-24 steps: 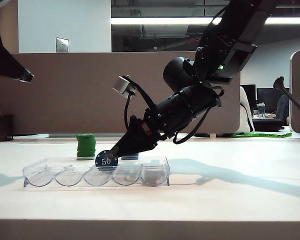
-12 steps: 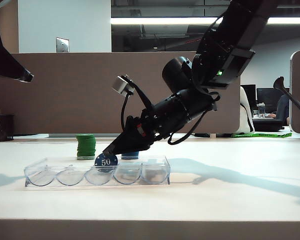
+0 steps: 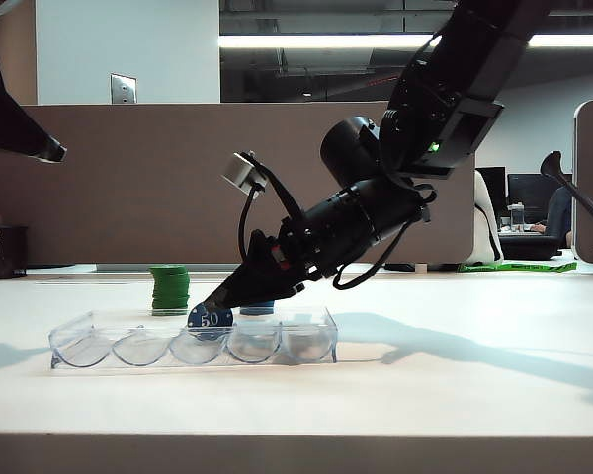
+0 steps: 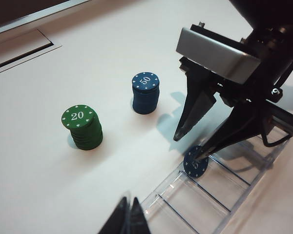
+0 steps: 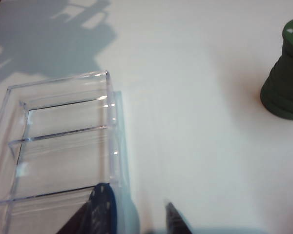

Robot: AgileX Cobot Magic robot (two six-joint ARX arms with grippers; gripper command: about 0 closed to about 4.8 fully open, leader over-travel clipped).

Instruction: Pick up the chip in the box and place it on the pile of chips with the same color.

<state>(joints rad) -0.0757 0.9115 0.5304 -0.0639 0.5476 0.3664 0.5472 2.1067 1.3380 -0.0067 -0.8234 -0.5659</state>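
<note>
Next, my right gripper grabs the dark-blue chip by its exposed upper rim (image 3: 204, 309) (image 5: 103, 188) to place the chip on the blue pile.
The dark-blue chip (image 3: 211, 318) marked "50" stands on edge in the clear box (image 3: 99, 348), in a middle slot against the long wall that faces the stacks. My right gripper (image 3: 215, 302) points down at it and is open. One finger lies against the chip (image 5: 103, 209) inside the box (image 5: 58, 141); the other finger (image 5: 175, 218) is outside the wall, with a gap. The pile of chips (image 4: 145, 92) stands just beyond the box, mostly hidden in the exterior view. My left gripper (image 4: 128, 217) is shut and empty, raised over the table near the box's (image 4: 244, 195) other end.
A green stack marked "20" (image 4: 83, 126) stands beside the blue pile, also seen behind the box as the green stack (image 3: 169, 288). The left arm (image 3: 20, 128) hangs high at the far left. A brown partition runs along the table's far side.
The right gripper has tilted a little and its jaws have narrowed slightly around the chip. The box has slid a touch to the right. The left arm has stayed still.
</note>
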